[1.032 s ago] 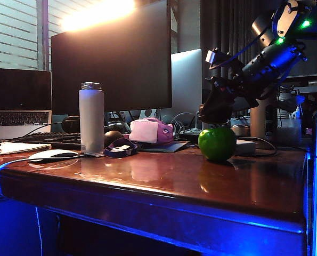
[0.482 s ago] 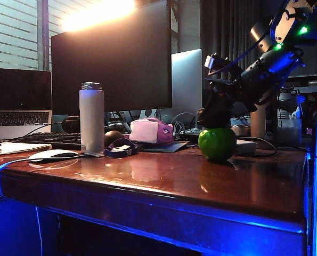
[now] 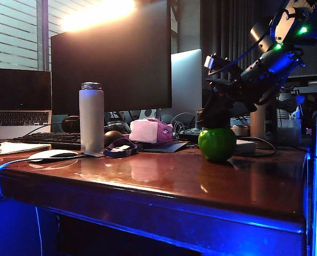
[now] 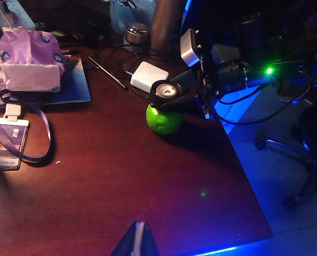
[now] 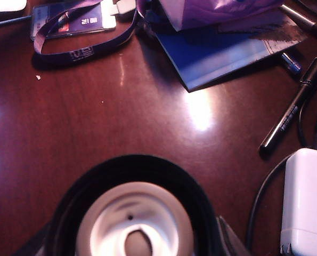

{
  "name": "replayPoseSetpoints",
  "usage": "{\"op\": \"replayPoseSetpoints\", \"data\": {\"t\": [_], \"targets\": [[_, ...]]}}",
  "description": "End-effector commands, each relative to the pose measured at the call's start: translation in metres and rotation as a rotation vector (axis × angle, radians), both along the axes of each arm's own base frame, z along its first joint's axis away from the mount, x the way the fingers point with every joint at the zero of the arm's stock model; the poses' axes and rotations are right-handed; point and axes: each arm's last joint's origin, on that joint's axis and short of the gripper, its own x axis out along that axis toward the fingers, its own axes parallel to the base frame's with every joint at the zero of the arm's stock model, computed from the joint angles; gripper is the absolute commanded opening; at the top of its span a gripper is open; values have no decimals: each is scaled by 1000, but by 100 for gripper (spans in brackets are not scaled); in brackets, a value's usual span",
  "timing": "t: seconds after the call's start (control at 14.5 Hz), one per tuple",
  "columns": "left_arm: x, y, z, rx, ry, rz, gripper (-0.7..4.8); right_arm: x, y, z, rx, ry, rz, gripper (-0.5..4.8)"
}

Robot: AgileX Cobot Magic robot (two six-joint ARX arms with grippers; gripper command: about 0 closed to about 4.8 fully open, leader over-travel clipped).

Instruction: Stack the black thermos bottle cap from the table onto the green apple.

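My right gripper should open now. The black cap's base is resting on the green apple's top, so the cap would stay standing.
The green apple (image 3: 217,144) (image 4: 163,120) stands on the reddish-brown table (image 3: 163,181) toward the right. My right gripper (image 3: 214,116) (image 4: 169,97) (image 5: 131,242) is shut on the black thermos bottle cap (image 3: 212,120) (image 4: 166,92) (image 5: 67,202). The cap sits right at the apple's top with its white inside facing upward. The cap hides the apple in the right wrist view. My left gripper (image 4: 138,240) hovers over the table's near side, well apart from the apple, jaws together and holding nothing.
A white bottle (image 3: 91,117), mouse (image 3: 53,154), keyboard, monitor (image 3: 113,56) and laptop stand at the left and back. A pink pouch (image 3: 150,130), lanyard badge (image 4: 9,141), white charger (image 4: 149,76) and pens (image 5: 294,109) lie behind the apple. The table's right edge (image 4: 243,176) runs close to it.
The right arm has dipped a little, bringing the cap down from just above the apple onto its top. The left arm has stayed still.
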Motion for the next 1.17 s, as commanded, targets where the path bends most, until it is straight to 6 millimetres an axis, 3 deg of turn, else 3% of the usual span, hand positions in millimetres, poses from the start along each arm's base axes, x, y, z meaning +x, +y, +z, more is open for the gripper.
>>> {"op": "replayPoseSetpoints", "data": {"t": [0.07,0.28,0.41,0.62,0.69,0.83,1.17], "targets": [[-1,0,3,-3,-23,-7,-4,-3,0,-5,-16,51,4,274],[-1,0,3,-3,-23,-7,-4,-3,0,-5,-27,42,14,274],[-1,0,3,-3,-23,-7,-4,-3,0,-5,-29,42,16,336],[-1,0,3,-3,-22,-7,-4,-3,0,-5,-29,42,16,342],[-1,0,3,-3,-23,-7,-4,-3,0,-5,-29,42,16,361],[-1,0,3,-3,-23,-7,-4,-3,0,-5,-30,42,16,479],[-1,0,3,-3,-22,-6,-4,-4,-1,-5,-31,47,15,479]]}}
